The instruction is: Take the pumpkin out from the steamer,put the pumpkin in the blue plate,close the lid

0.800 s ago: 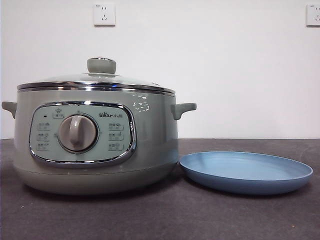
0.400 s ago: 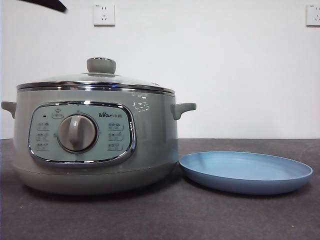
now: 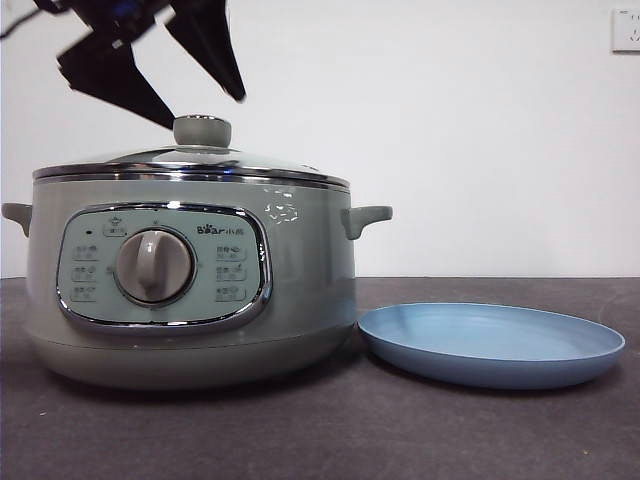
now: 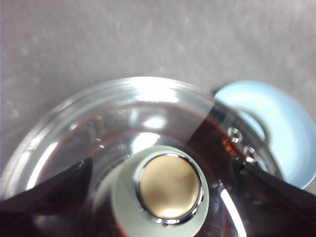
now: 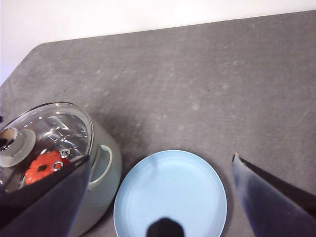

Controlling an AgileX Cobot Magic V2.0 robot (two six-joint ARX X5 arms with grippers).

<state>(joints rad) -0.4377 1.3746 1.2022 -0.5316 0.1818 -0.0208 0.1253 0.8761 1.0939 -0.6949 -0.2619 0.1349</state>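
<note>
The glass lid covers the whole steamer [image 3: 190, 290], far wider than the open fingers, so my left gripper should grab its narrow knob next.
The sage-green steamer [image 3: 190, 290] stands at the left of the table with its glass lid [image 3: 190, 162] shut on it. My left gripper [image 3: 205, 110] hangs just above the lid's knob [image 3: 202, 131], jaws open on either side of it and not touching. In the left wrist view the gripper [image 4: 163, 165] straddles the knob [image 4: 168, 187]. The pumpkin [image 5: 44, 166] shows orange-red through the lid [image 5: 49, 128] inside the steamer [image 5: 101, 185]. The blue plate [image 3: 490, 345] lies empty to the steamer's right. My right gripper [image 5: 161, 157] is open, high over the plate [image 5: 170, 195].
A dark grey table [image 3: 320, 440] meets a white wall behind. A wall socket [image 3: 627, 30] sits at the upper right. The steamer's right handle [image 3: 368, 217] sticks out over the plate's near rim. The table's rounded corner [image 5: 34, 54] shows in the right wrist view.
My left gripper has come down from the top left corner to just above the lid's knob, jaws open. Steamer, lid and plate have not moved.
</note>
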